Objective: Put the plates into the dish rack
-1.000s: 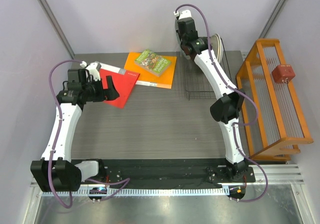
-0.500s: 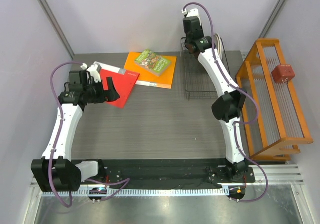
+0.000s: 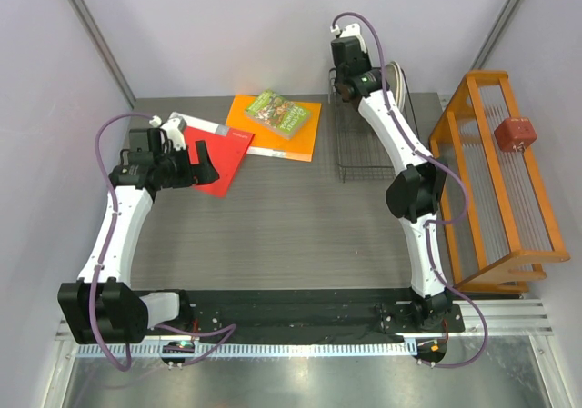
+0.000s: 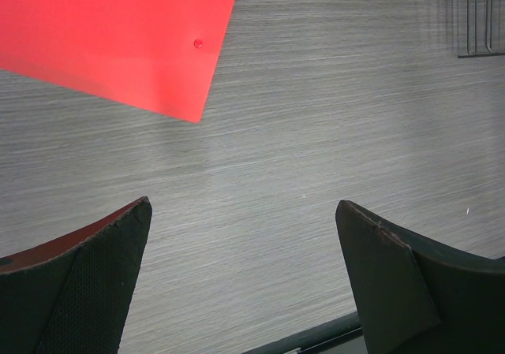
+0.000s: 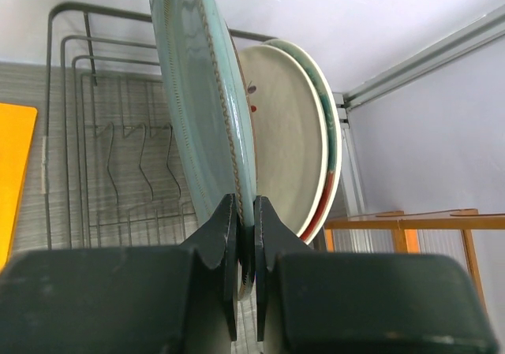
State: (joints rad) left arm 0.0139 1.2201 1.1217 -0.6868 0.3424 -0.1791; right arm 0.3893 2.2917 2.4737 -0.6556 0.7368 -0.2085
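Note:
The grey-green plate needs to stay in my right gripper for now, and I should lower it about 8 cm into the rack before letting go. It would fall onto the rack's wires if I opened now.
My right gripper (image 5: 245,212) is shut on the rim of a grey-green plate (image 5: 201,94) and holds it on edge over the black wire dish rack (image 5: 102,133). Just behind it a cream plate (image 5: 284,149) and a red-and-teal plate (image 5: 335,157) stand on edge at the rack's right side. In the top view the right gripper (image 3: 353,88) is at the back of the rack (image 3: 368,149), with the plates (image 3: 395,74) beside it. My left gripper (image 4: 245,244) is open and empty above the bare table, also seen in the top view (image 3: 207,167). A dark teal plate is almost wholly hidden behind the held plate.
A red book (image 3: 214,154) lies by the left gripper, and an orange book (image 3: 291,131) with a green book (image 3: 277,114) on it lies behind. An orange wooden rack (image 3: 496,181) holding a red block (image 3: 515,135) stands at the right edge.
My right gripper has moved right with the plate, to above the rear of the dish rack. The left arm has hardly shifted.

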